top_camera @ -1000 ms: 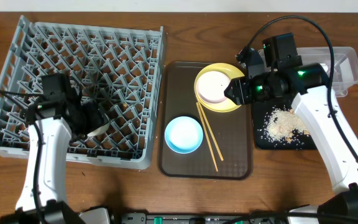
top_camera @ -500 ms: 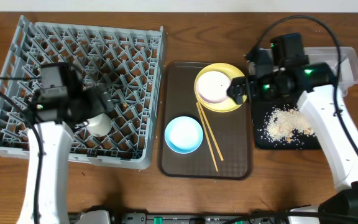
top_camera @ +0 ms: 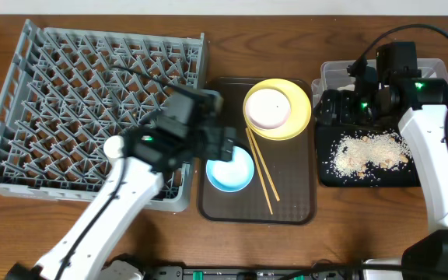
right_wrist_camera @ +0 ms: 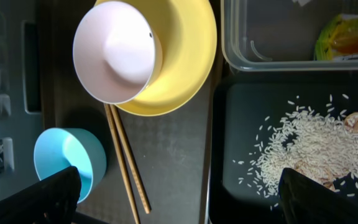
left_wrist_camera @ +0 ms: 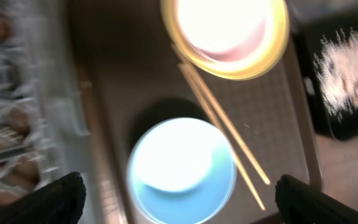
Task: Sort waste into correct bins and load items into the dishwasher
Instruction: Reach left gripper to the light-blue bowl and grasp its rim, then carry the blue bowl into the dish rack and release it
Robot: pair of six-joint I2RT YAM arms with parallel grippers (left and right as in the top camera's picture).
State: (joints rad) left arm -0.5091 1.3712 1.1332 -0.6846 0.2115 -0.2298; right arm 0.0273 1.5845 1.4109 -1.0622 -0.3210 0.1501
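Observation:
I will next pinch the light blue bowl with my left gripper by its rim on the chopsticks' side (top_camera: 252,165), so that I can tip the bowl into the dishwasher rack (top_camera: 76,93).
The grey dishwasher rack (top_camera: 76,93) fills the left of the table. My left gripper (top_camera: 229,145) (left_wrist_camera: 179,208) hangs open just above the light blue bowl (top_camera: 230,168) (left_wrist_camera: 182,171), nothing between its fingers. Beside that bowl two chopsticks (top_camera: 260,169) (left_wrist_camera: 224,127) lie on the brown tray. A white bowl (top_camera: 269,107) (right_wrist_camera: 114,51) sits in the yellow plate (top_camera: 295,117) (right_wrist_camera: 185,59). My right gripper (top_camera: 327,109) (right_wrist_camera: 188,202) is open and empty, over the seam between brown tray and black tray (top_camera: 329,175) (right_wrist_camera: 241,124). Rice crumbs (top_camera: 364,152) (right_wrist_camera: 309,149) lie in the black tray. A green-and-orange wrapper (right_wrist_camera: 348,37) is in the clear tub (top_camera: 341,74) (right_wrist_camera: 278,37).
The brown serving tray (top_camera: 286,206) (right_wrist_camera: 179,155) lies between the rack and the two bins. The left arm stretches across the rack's front right corner. Bare wooden table (top_camera: 348,225) runs along the front edge.
My left gripper opened, left a white cup in the rack and swung right to the blue bowl. My right gripper opened and drew back right, off the yellow plate.

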